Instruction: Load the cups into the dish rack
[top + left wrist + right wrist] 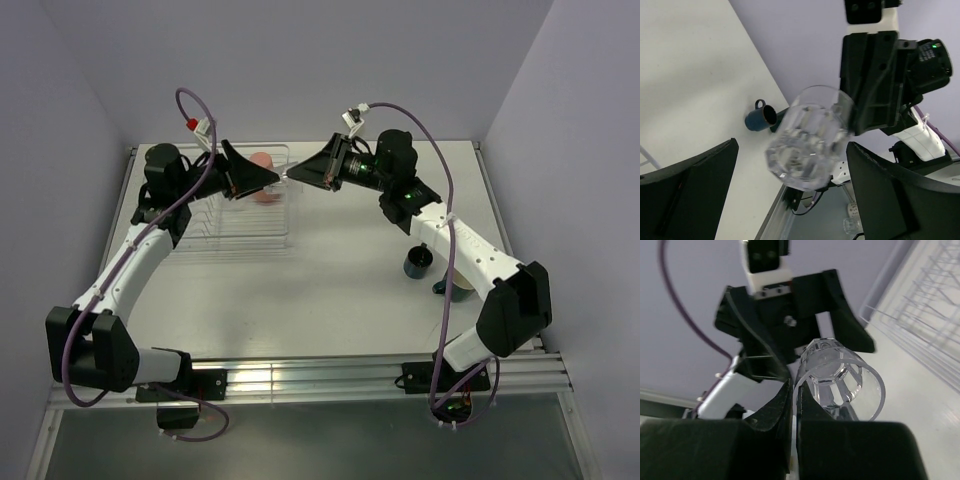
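My left gripper grabs the clear glass tumbler by its base next, which leaves the clear glass tumbler's rim free to enter the rack (240,235).
A clear glass tumbler (288,176) hangs in the air over the right end of the dish rack (240,235). My right gripper (795,390) is shut on the tumbler's (845,375) rim wall, one finger inside and one outside. From the other side my left gripper (792,165) stands open, its fingers (700,185) wide on both sides of the tumbler's (810,137) base, with gaps showing. A salmon-pink tumbler (264,165) sits in the rack, partly hidden by the left gripper (270,178). A navy mug (418,262) and a teal mug (455,288) stand on the table under the right arm.
The rack's wire bars (925,325) lie to the right in the right wrist view. The navy mug (760,117) lies near the table's right edge in the left wrist view. Walls close in at the back and on both sides.
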Robot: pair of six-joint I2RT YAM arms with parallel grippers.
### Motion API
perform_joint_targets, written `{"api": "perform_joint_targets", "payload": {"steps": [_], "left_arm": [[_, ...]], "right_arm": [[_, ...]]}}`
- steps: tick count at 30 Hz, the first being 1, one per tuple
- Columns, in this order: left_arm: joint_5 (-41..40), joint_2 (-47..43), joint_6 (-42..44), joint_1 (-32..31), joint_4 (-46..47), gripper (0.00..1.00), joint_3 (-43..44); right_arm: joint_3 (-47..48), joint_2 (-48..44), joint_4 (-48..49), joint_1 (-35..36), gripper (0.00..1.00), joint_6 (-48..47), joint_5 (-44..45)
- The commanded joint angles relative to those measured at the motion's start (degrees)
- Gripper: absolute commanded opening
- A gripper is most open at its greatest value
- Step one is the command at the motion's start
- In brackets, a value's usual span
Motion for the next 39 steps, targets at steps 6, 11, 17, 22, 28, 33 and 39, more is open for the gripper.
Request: {"api": "perform_joint_targets", "payload": {"steps": [6, 11, 17, 22, 28, 33, 39], "left_arm": [[-1.5, 0.3, 3.6, -0.8, -1.2, 0.92, 2.7], [0.0, 0.2, -0.3, -1.6, 3.6, 0.79, 1.5], [0.4, -0.5, -0.8, -3.1, 4.6, 0.61, 0.4], [0.6, -1.4, -0.8, -3.5, 3.5, 0.37, 0.3], [0.8, -2.6, -2.2, -3.7, 3.9, 0.00, 0.1], [-0.3, -4.6, -2.1, -3.6, 2.2, 0.00, 1.5], [-1.4, -6.5, 0.4, -0.9, -3.0, 0.00, 6.0]], "right_arm": [[-1.7, 0.4, 15.5, 0.2, 0.00, 8.1, -4.2], [-2.6, 1.4, 19.0, 0.2, 0.00, 10.6, -4.9], [-1.0, 2.7, 20.0, 0.2, 0.00, 11.1, -4.5], [-1.1, 4.2, 22.4, 0.2, 0.00, 12.2, -4.4], [-2.1, 5.0, 24.1, 0.4, 0.00, 12.6, -4.2], [-3.5, 3.8, 20.9, 0.0, 0.16, 10.1, -2.8], [-5.1, -0.4, 9.7, -2.4, 0.44, 2.8, 4.0]]}}
